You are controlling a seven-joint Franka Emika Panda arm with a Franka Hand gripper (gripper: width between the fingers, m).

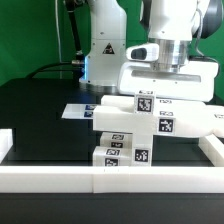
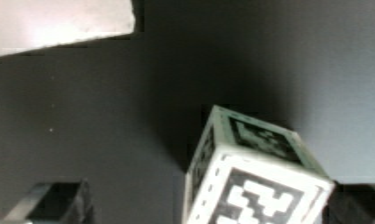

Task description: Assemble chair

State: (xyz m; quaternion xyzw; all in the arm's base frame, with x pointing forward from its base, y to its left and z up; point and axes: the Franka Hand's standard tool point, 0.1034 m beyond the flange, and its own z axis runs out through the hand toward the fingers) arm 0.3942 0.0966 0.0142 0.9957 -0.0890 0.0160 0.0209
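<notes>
My gripper grabs the tilted tagged block (image 2: 255, 170) by its tagged end (image 2: 258, 194) next, to join it with the other white chair parts.
The chair parts stand bunched near the front rail in the exterior view. A broad white slab (image 1: 170, 86) sits highest, with tagged blocks (image 1: 140, 122) below it and a low tagged block (image 1: 120, 153) at the front. My gripper (image 1: 165, 66) hangs just above and behind the slab, its fingertips hidden by it. In the wrist view a tilted white tagged block (image 2: 255, 170) rises close to the jaws. One dark finger (image 2: 51, 202) shows well apart from the block; the other finger shows right beside it. The jaws stand open and hold nothing.
A long low white border rail (image 1: 110, 177) runs along the front of the black table and turns up the exterior view's right side (image 1: 212, 150). The marker board (image 1: 75, 110) lies flat behind the parts. A flat white surface (image 2: 51, 25) fills one corner of the wrist view.
</notes>
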